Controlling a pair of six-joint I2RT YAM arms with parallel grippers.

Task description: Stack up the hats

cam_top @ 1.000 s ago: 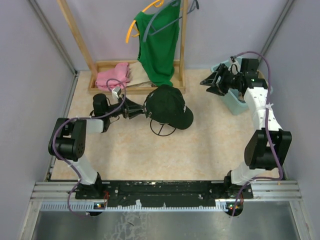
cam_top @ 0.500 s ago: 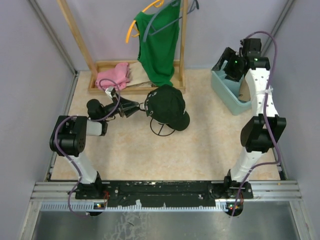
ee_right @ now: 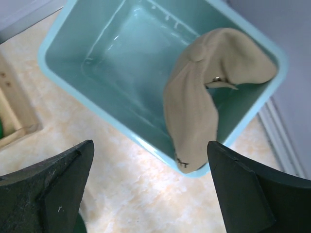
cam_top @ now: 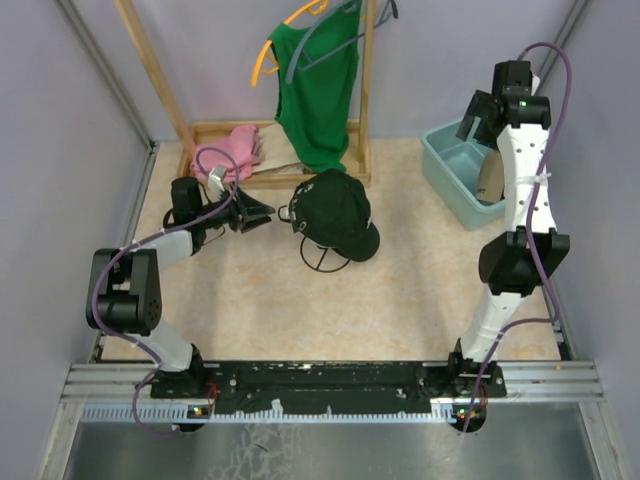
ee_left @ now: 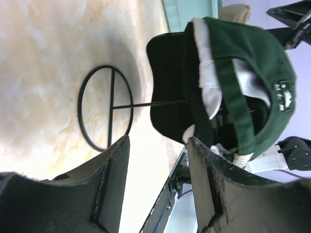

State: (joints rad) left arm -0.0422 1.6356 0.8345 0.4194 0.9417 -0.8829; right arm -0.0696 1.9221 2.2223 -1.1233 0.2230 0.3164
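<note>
Next, my right gripper pinches the tan hat by its top (cam_top: pixel 490 177) (ee_right: pixel 192 101), and the hat's rim and opening stay free for my left gripper to help stack it.
A stack of hats (cam_top: pixel 335 208) sits on a thin wire stand (cam_top: pixel 325 258) in the middle of the floor. In the left wrist view a dark cap (ee_left: pixel 252 73) lies over a white cap (ee_left: pixel 206 73) and a black cap (ee_left: pixel 167 87). My left gripper (cam_top: pixel 262 212) (ee_left: pixel 158 184) is open just left of the stack, clear of it, with nothing between its fingers. A tan hat (ee_right: pixel 204 107) (cam_top: pixel 490 178) lies in the teal bin (ee_right: pixel 121 53) (cam_top: pixel 445 165). My right gripper (cam_top: pixel 477 112) (ee_right: pixel 150 184) hangs wide open above the bin's near rim, holding nothing.
A wooden rack (cam_top: pixel 270 150) at the back holds a green shirt (cam_top: pixel 318 85) on an orange hanger (cam_top: pixel 270 50), with a pink cloth (cam_top: pixel 228 152) on its base. Grey walls close in left, right and back. The stand's ring base (ee_left: pixel 104 109) rests on the beige floor.
My right arm rose from beside the bin to above it and its jaws opened wide. My left gripper drew back to the left, off the hat stack, opening slightly.
</note>
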